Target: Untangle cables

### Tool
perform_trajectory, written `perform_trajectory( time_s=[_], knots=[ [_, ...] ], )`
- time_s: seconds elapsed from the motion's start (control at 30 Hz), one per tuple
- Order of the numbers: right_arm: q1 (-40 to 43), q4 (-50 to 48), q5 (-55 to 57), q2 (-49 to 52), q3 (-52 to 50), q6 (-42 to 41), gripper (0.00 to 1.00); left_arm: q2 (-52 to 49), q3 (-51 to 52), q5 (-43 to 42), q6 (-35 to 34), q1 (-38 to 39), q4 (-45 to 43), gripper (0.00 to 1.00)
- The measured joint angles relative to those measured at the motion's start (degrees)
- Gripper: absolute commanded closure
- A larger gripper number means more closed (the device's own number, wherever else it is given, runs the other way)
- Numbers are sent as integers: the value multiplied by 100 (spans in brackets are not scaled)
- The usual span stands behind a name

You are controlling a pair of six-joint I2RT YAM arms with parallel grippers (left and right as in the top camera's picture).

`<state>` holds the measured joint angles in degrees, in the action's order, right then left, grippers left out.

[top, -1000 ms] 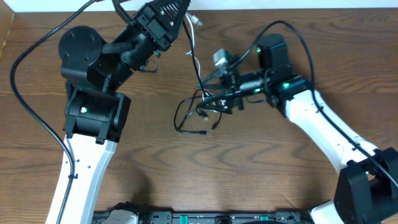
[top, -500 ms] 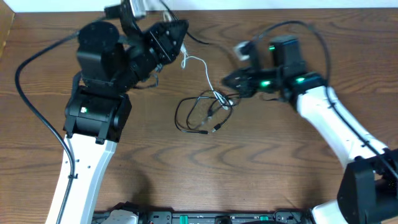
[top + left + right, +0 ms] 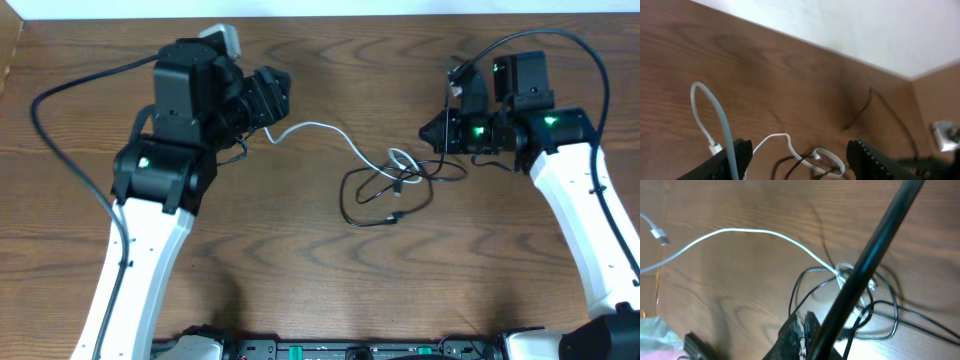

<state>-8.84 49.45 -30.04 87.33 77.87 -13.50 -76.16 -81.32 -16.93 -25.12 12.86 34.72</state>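
My left gripper should next grab a piece of black cable [image 3: 343,196] at the tangle [image 3: 402,179], opposite my right gripper's piece, to untangle it from the white cable.
A white cable [image 3: 320,127] lies stretched across the wood table from beside my left gripper [image 3: 280,100] to a tangle of thin black cables [image 3: 370,205] at centre right. In the left wrist view my left gripper [image 3: 800,150] stands open; the white cable [image 3: 775,137] passes below the gap, and its plug end loops up past the left finger [image 3: 737,157]. My right gripper [image 3: 428,133] sits just right of the tangle. In the right wrist view it [image 3: 802,322] is shut on a black cable strand [image 3: 792,297] that leads into the black loops [image 3: 887,325], where the white cable [image 3: 750,231] also ends.
The black cable held in my right gripper crosses the right wrist view diagonally, close to the camera, and hides part of the tangle. An arm wire [image 3: 60,90] curves along the far left. The table's far edge [image 3: 400,10] meets a white wall. Equipment [image 3: 330,350] lines the front edge.
My left gripper opened and let go of the white cable, which now lies stretched on the table. My right gripper shut and drew right, dragging the tangle with it.
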Motion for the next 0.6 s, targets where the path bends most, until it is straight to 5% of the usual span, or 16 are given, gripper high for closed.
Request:
perform_trajectory(
  time_s=[0.33, 0.6],
  knots=[
    [-2, 798, 326, -4, 1108, -396, 99, -909, 0, -2149, 1899, 459, -28, 10],
    [-2, 1099, 396, -9, 1167, -413, 99, -1683, 0, -2677, 2660, 809, -61, 8]
  ],
)
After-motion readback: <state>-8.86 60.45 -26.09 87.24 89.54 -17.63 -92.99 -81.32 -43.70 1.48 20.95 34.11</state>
